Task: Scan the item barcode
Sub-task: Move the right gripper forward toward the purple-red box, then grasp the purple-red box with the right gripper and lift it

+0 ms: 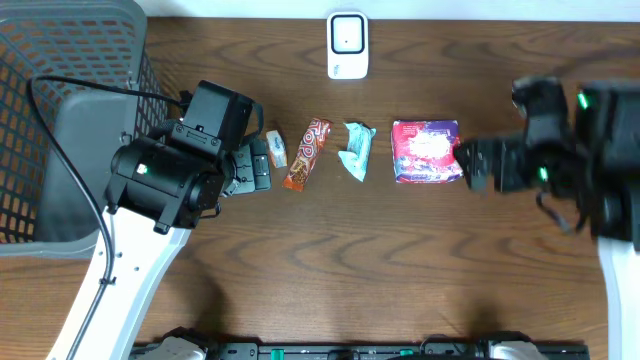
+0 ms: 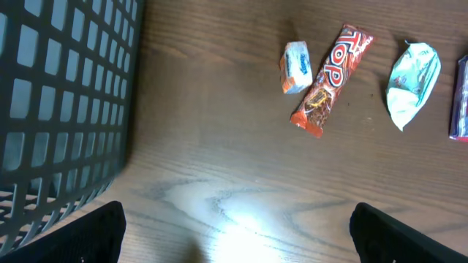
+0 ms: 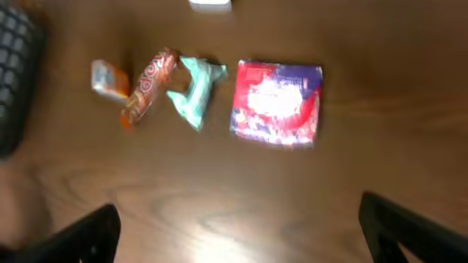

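The red-and-purple packet point(image 1: 427, 151) needs to be flipped over to scan its barcode, so my right gripper will next grab it by the side edge nearest my right gripper.
Four items lie in a row on the wooden table: a small white-and-blue candy point(image 1: 276, 148), a red-orange TOP bar point(image 1: 306, 153), a teal wrapper point(image 1: 357, 150) and a red-and-purple packet point(image 1: 427, 151). A white scanner point(image 1: 347, 45) stands behind them at the far edge. My left gripper point(image 1: 253, 166) is open just left of the small candy, holding nothing. My right gripper point(image 1: 476, 165) is open just right of the packet, also empty. The left wrist view shows the candy point(image 2: 295, 66), the bar point(image 2: 333, 79) and the wrapper point(image 2: 412, 82) ahead of the gripper point(image 2: 238, 241). The blurred right wrist view shows the packet point(image 3: 278, 102) ahead of the gripper point(image 3: 241, 237).
A dark grey mesh basket point(image 1: 60, 120) fills the left end of the table, close behind my left arm; its wall point(image 2: 58, 109) takes up the left of the left wrist view. The near half of the table is bare wood point(image 1: 380, 270).
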